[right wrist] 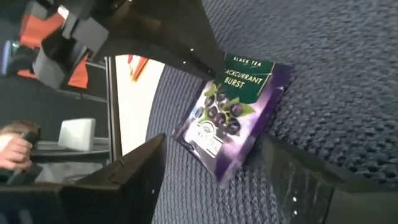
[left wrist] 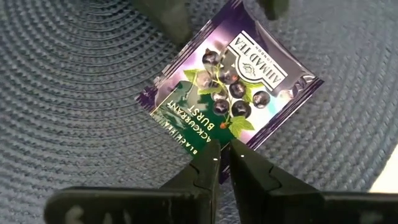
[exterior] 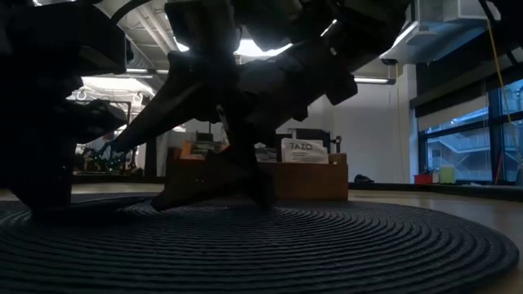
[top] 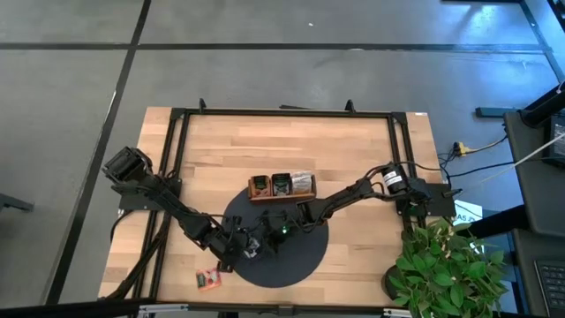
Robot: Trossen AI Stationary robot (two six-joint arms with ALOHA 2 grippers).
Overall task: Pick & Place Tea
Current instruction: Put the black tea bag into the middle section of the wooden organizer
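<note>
The blackcurrant sachet reaches with its purple end (right wrist: 221,168) into the gap, with one finger on either side, so my right gripper would hold it and should close on it now.
A purple and green tea sachet (left wrist: 227,87) printed with blackcurrants sits over the round dark grey mat (top: 296,261). My left gripper (left wrist: 224,149) is shut on its green end. My right gripper (right wrist: 214,155) comes from the opposite side and stands open. Its two fingers (right wrist: 134,171) flank the sachet's purple end without touching it. In the high view both grippers meet on the mat, the left (top: 245,250) and the right (top: 275,234), just in front of the long wooden tray (top: 281,185). One red sachet lies on the table by the mat's left edge. My left gripper pinches the sachet at a corner of its green-labelled edge (left wrist: 217,135) between its two fingertips. The fingers slant down from the table's left. The sachet is tilted, purple end toward my right gripper; whether that end rests on the mat I cannot tell.
The tray holds upright sachets in its compartments, one marked TAZO (exterior: 304,151). A potted plant (top: 446,265) stands at the table's near right corner. Black frame rails (top: 172,177) run along the table's left, far and right sides.
</note>
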